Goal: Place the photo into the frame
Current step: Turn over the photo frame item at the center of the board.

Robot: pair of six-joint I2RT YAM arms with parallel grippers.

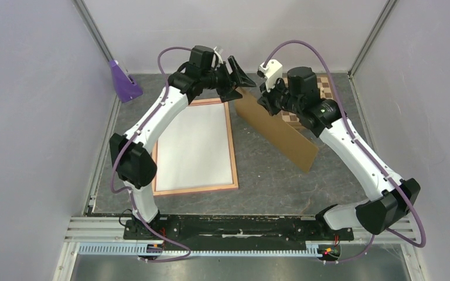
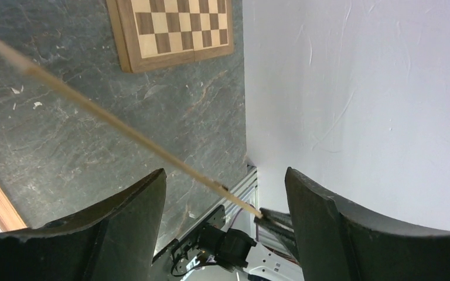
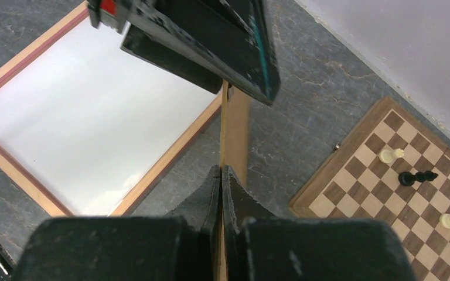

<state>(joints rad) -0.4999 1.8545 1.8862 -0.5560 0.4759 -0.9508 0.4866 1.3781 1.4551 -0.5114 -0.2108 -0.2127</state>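
Note:
My left gripper grabs the brown backing board (image 1: 281,132) by its left edge (image 1: 245,94) next, so the board's opposite edge stays free to settle into the frame.
The frame (image 1: 233,152) lies flat on the table, pale wood side up, and a white sheet (image 1: 193,143) fills it. I cannot tell whether that sheet is the photo's back; no printed face shows. My right gripper (image 1: 265,100) is shut on the edge of a plain brown backing board (image 1: 281,132), holding it tilted off the table. In the right wrist view the board (image 3: 234,126) is edge-on above the closed right gripper (image 3: 221,174). My left gripper (image 1: 238,82) is open at the board's far corner. That thin edge (image 2: 123,126) ends between the spread left gripper (image 2: 225,181), untouched.
A brown-and-cream chessboard (image 1: 326,88) lies at the back right, partly under the right arm, with a few chess pieces (image 3: 416,175) on it. A purple object (image 1: 123,82) stands in the back left corner. Pale walls close in three sides.

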